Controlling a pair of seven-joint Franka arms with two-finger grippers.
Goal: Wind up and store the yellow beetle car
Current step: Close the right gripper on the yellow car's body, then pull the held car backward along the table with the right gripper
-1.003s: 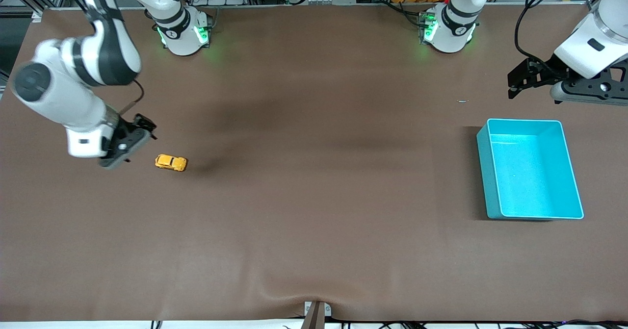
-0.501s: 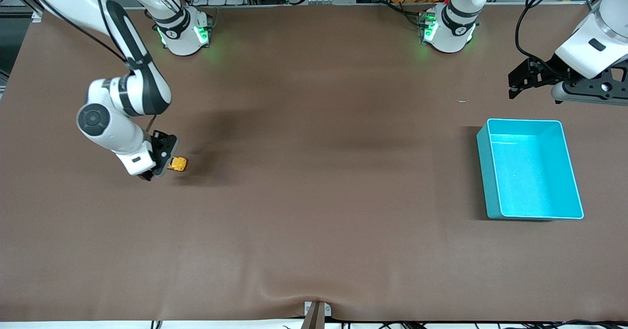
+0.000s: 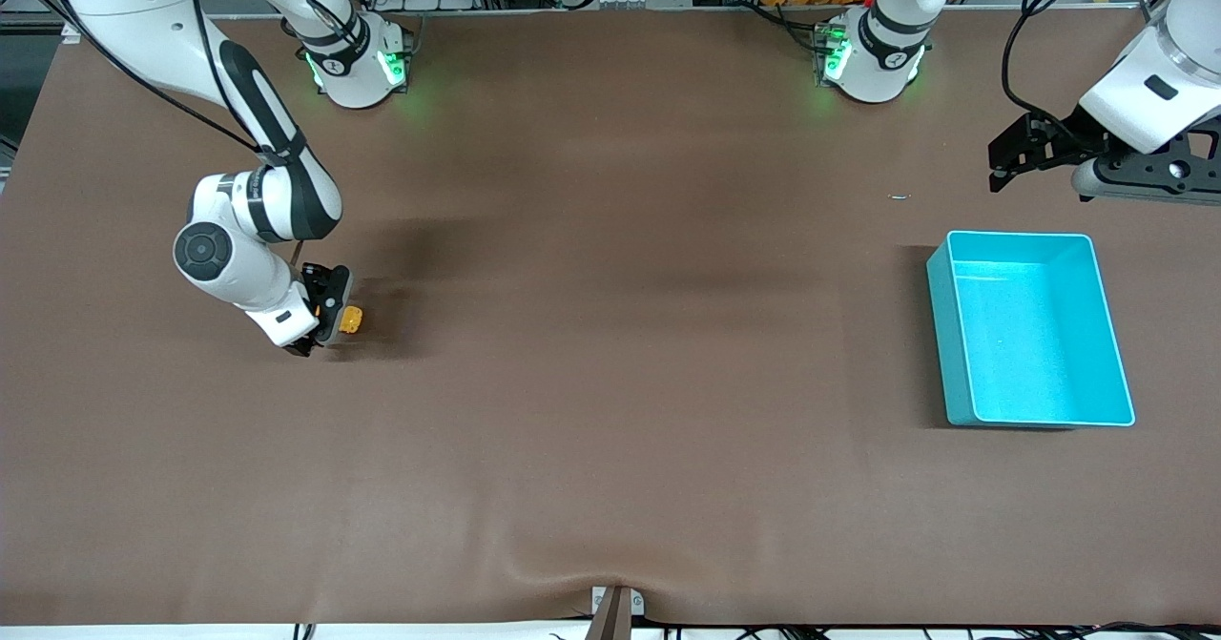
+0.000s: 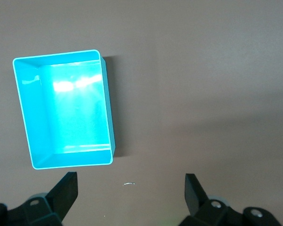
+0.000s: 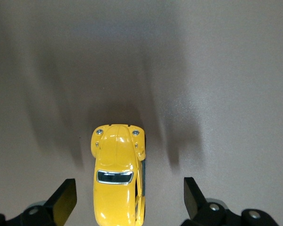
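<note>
My right fingers are beside the yellow beetle car, level with its windshield (image 5: 114,177), ready to close.
The yellow beetle car (image 3: 351,320) stands on the brown table toward the right arm's end. My right gripper (image 3: 321,320) is open and low over it. In the right wrist view the car (image 5: 118,174) lies between the two fingertips (image 5: 66,200), with a gap on each side, touching neither. Most of the car is hidden under the gripper in the front view. My left gripper (image 3: 1009,155) is open and empty, held above the table beside the teal bin (image 3: 1032,330), where the left arm waits. The bin also shows in the left wrist view (image 4: 63,108) and holds nothing.
A small pale scrap (image 3: 900,196) lies on the table farther from the front camera than the bin, also seen in the left wrist view (image 4: 129,183). The two arm bases (image 3: 358,58) stand along the table's back edge.
My right arm swung in toward the car and came down over it, so its open fingers now straddle it. The car, the bin and the left arm have not moved.
</note>
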